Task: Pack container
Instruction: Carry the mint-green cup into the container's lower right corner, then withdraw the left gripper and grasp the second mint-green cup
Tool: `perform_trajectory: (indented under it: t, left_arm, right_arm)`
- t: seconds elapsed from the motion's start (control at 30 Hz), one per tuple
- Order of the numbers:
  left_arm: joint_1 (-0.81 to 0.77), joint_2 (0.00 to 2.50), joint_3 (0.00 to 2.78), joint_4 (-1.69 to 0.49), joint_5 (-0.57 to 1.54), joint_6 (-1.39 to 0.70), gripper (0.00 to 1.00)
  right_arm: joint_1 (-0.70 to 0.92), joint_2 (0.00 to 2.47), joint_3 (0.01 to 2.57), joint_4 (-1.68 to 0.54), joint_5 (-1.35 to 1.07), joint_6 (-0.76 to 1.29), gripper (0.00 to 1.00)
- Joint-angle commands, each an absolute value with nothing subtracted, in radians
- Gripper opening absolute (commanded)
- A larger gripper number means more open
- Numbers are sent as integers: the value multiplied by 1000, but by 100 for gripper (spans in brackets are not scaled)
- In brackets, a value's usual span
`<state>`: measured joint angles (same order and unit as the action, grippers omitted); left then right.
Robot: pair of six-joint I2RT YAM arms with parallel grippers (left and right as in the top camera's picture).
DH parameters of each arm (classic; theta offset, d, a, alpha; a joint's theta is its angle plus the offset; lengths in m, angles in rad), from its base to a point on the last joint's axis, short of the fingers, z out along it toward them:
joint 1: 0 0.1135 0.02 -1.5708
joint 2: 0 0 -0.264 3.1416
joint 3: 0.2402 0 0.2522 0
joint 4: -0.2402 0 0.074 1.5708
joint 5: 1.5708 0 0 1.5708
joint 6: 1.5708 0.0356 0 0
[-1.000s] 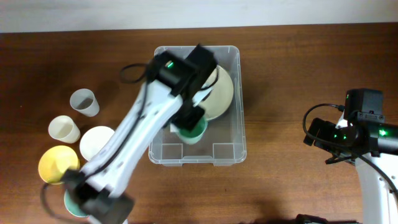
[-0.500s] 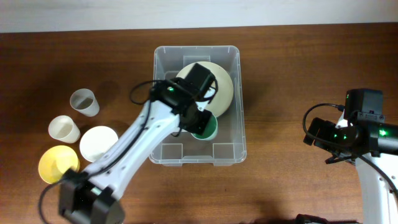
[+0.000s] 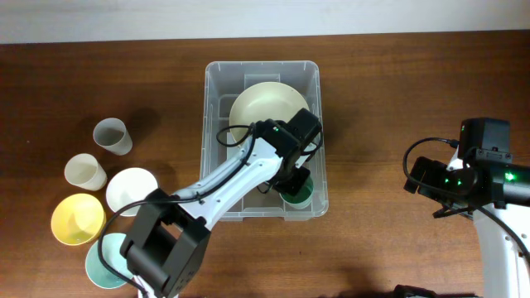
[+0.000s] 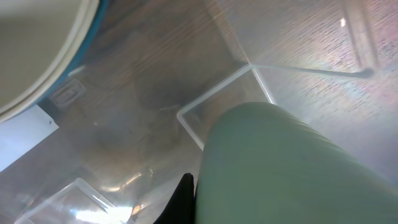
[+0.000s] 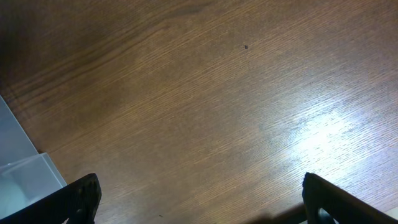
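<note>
The green cup's base [image 3: 299, 199] [image 4: 241, 121] is inside the container's sides, near the container's bottom. It would rest there if I opened now, so I need to open my left gripper.
The clear container [image 3: 262, 64] stands mid-table with a cream bowl [image 3: 265, 108] lying in its far half. My left gripper [image 3: 294, 177] reaches into the container's near right corner and is shut on a green cup [image 3: 299, 197]. In the left wrist view the green cup [image 4: 292, 168] fills the lower right beside one black finger [image 4: 185, 200]. The cream bowl [image 4: 37, 50] and a white label [image 4: 25, 140] show at the left. My right gripper [image 5: 205, 208] hangs open over bare wood, well to the right of the container.
Left of the container stand a grey cup [image 3: 112, 135], a cream cup [image 3: 85, 171], a white bowl [image 3: 131, 190], a yellow bowl [image 3: 77, 219] and a teal bowl [image 3: 101, 261]. The right arm [image 3: 472, 178] sits near the right edge.
My left gripper has carried the green cup from the middle of the container to its near right corner, uncovering the cream bowl. The right arm has not moved.
</note>
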<state>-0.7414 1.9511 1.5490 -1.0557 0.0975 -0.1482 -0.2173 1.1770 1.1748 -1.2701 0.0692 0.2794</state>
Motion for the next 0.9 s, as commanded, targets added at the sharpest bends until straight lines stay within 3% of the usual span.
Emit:
perform_trajectory:
  t: [0.0, 0.07, 0.13, 0.23, 0.57, 0.87]
  left_arm:
    - [-747, 1960, 1553, -1062, 109, -164, 3]
    - [-747, 1960, 1553, -1063, 109, -164, 18]
    - [-747, 1960, 1553, -1066, 109, -164, 21]
    - [-747, 1960, 1553, -1071, 110, -164, 38]
    - [-745, 1958, 1591, -1088, 109, -155, 52]
    - [-691, 1878, 1920, -1308, -51, -115, 57]
  right_arm:
    - [-226, 1167, 1171, -1268, 64, 273, 99]
    - [-226, 1167, 1171, -1268, 64, 273, 99]
    - [-226, 1167, 1171, -1268, 64, 273, 99]
    - [-226, 1167, 1171, -1268, 64, 273, 99]
    - [-226, 1167, 1171, -1268, 64, 273, 99]
    - [-226, 1167, 1171, -1267, 64, 270, 99]
